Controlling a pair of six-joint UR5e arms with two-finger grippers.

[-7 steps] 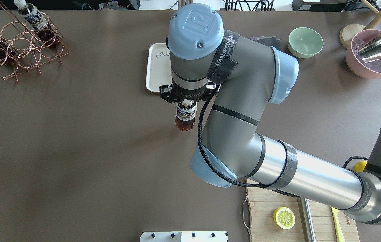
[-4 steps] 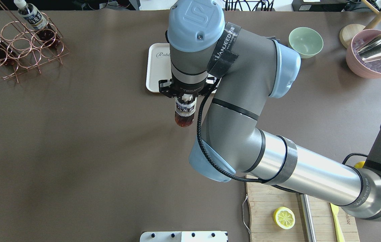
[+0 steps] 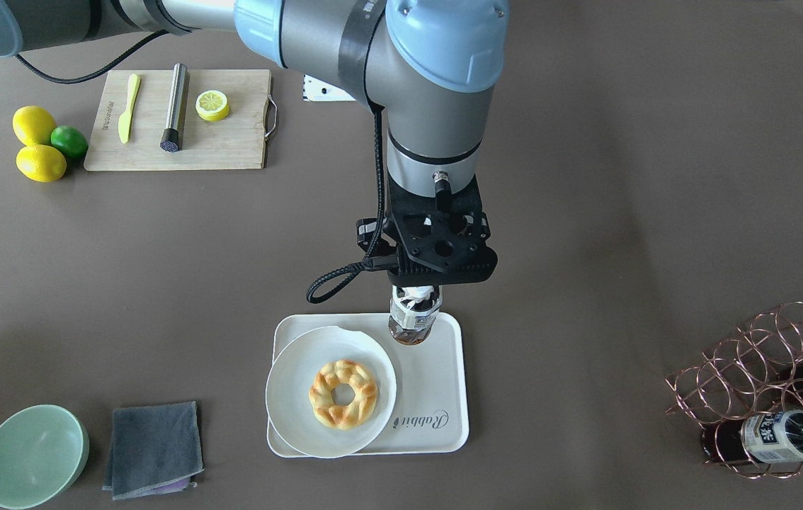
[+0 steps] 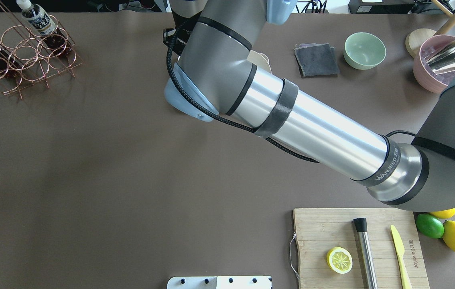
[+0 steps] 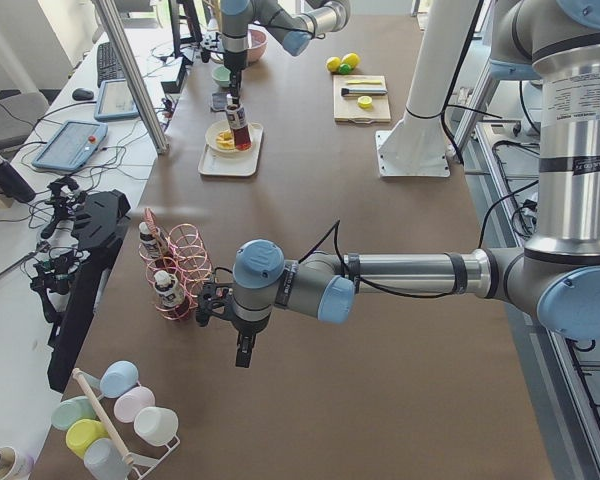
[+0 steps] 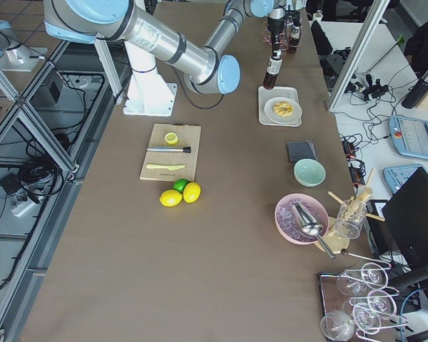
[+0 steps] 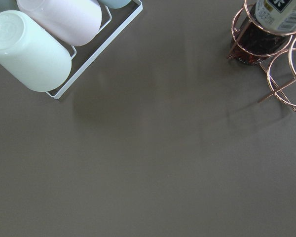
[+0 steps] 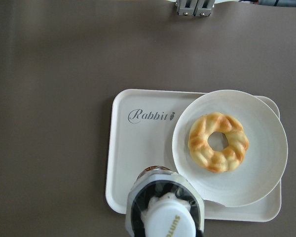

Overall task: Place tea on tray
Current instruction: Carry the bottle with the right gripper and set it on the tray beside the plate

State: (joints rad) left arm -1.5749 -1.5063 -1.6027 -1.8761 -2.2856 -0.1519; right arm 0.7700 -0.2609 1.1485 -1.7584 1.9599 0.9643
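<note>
The bottle has its base [image 3: 409, 336] [image 8: 157, 169] short of the tray's open area. My right gripper needs to lower the bottle about 7 cm and move it about 6 cm toward the Rabbit lettering before it lets go.
My right gripper [image 3: 416, 289] is shut on the white-capped neck of a tea bottle [image 3: 413, 324] and holds it upright over the corner of the cream "Rabbit" tray [image 3: 440, 382] nearest the robot. The bottle's base does not yet touch the tray. The right wrist view looks down on the bottle's cap [image 8: 170, 224] and the tray [image 8: 138, 163]. In the overhead view the right arm hides both. My left gripper [image 5: 242, 352] hangs beside the copper rack, far from the tray; I cannot tell whether it is open or shut.
A round white plate with a doughnut [image 3: 334, 393] fills the tray's other half. A copper rack [image 3: 762, 375] holds two more tea bottles. A grey cloth [image 3: 154, 439], a green bowl [image 3: 33, 457] and a wooden board [image 3: 182, 120] lie around.
My right arm has reached forward with the bottle, from just short of the tray to over it. It now covers the tray in the overhead view.
</note>
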